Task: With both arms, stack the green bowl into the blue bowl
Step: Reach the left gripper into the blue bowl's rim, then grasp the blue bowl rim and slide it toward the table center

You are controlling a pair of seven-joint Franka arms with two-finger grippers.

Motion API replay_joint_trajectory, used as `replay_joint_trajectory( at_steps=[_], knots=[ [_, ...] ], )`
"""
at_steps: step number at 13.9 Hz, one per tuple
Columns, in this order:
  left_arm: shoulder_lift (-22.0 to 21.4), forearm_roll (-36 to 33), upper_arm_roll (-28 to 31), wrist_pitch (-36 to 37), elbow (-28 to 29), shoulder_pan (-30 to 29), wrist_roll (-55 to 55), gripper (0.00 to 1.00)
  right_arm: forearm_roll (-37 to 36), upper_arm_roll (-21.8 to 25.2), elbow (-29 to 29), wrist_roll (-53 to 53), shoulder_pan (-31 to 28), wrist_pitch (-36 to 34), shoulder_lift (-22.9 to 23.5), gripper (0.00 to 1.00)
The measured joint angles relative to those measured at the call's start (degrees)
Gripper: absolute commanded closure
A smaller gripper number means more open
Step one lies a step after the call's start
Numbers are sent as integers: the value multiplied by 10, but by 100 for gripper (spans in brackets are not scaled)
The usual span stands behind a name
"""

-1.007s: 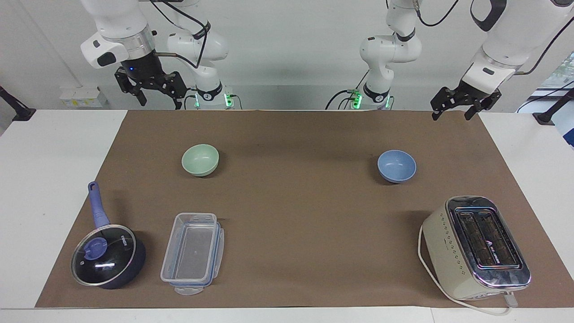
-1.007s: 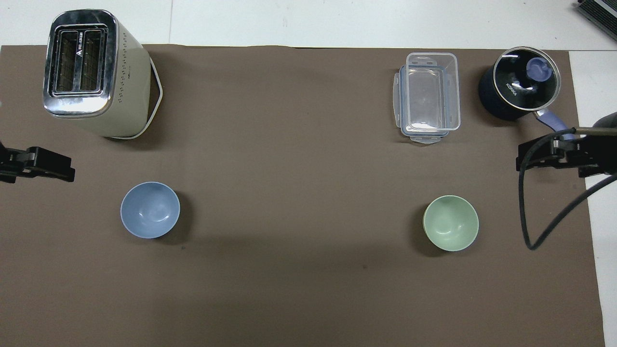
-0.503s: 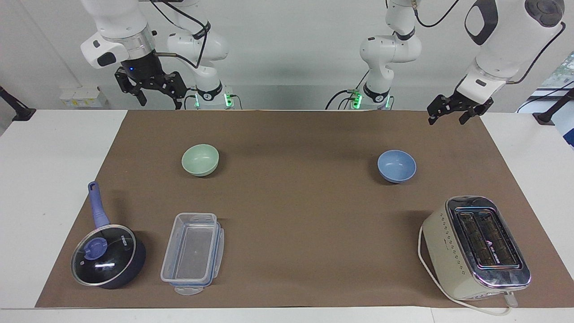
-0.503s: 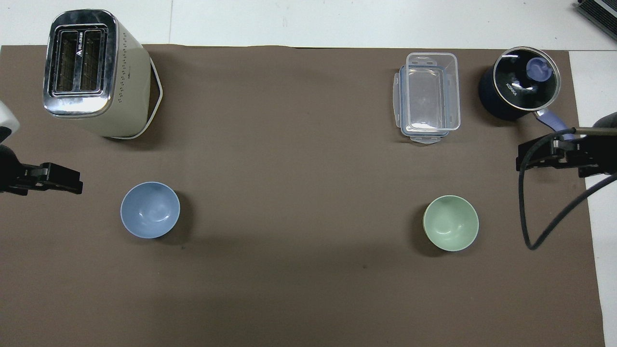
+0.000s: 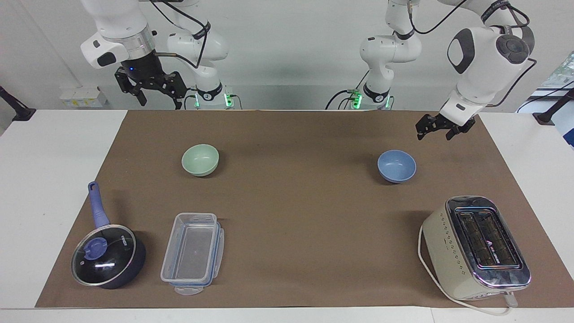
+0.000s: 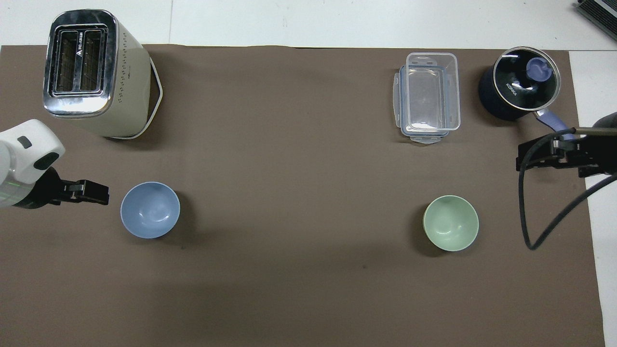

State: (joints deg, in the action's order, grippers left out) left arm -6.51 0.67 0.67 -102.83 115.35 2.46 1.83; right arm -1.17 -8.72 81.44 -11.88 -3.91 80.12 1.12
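I should next grab the blue bowl with my left gripper by its thin rim [image 6: 130, 191], as the bowl's round body is wider than my gripper's fingers.
The pale green bowl [image 5: 200, 159] [image 6: 451, 222] sits upright on the brown mat toward the right arm's end. Toward the left arm's end, about as near to the robots, sits the periwinkle-blue bowl [image 5: 397, 166] [image 6: 150, 209], also upright and with nothing in it. My left gripper [image 5: 434, 133] [image 6: 96, 193] hangs open well above the mat beside the blue bowl, not touching it. My right gripper [image 5: 159, 98] [image 6: 523, 158] is open and holds nothing, high up at the right arm's end of the table, well away from the green bowl.
A cream toaster [image 5: 475, 246] [image 6: 91, 72] with its cord stands farther from the robots than the blue bowl. A clear plastic container [image 5: 193, 253] [image 6: 429, 96] and a lidded dark saucepan [image 5: 107, 255] [image 6: 518, 82] lie farther out than the green bowl.
The left arm has swung in from the table's end and come lower, bringing its gripper close to the blue bowl. The right arm and both bowls have stayed still.
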Motion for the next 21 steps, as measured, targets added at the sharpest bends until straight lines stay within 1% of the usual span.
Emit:
replay_joint_trajectory(
  at_steps=[4, 6, 11, 12, 13, 16, 21],
  knots=[
    [-1, 0, 0, -96, 88, 0, 0, 0, 0, 0, 0, 0, 0, 0, 0, 0],
    [6, 0, 0, -137, 121, 0, 0, 0, 0, 0, 0, 0, 0, 0, 0, 0],
    [52, 0, 0, -241, 171, 0, 0, 0, 0, 1, 0, 0, -2, 0, 0, 0],
    [62, 0, 0, -257, 178, 0, 0, 44, 0, 1, 0, 0, -2, 0, 0, 0],
    [72, 0, 0, -270, 182, 0, 2, 99, 0, 1, 0, 0, -2, 0, 0, 0],
    [85, 0, 0, -286, 184, 0, 8, 100, 0, 1, 0, 0, -2, 0, 0, 0],
    [78, 4, -3, -286, 181, 0, 13, 100, 0, 1, 0, 0, -2, 0, 0, 0]
  ],
)
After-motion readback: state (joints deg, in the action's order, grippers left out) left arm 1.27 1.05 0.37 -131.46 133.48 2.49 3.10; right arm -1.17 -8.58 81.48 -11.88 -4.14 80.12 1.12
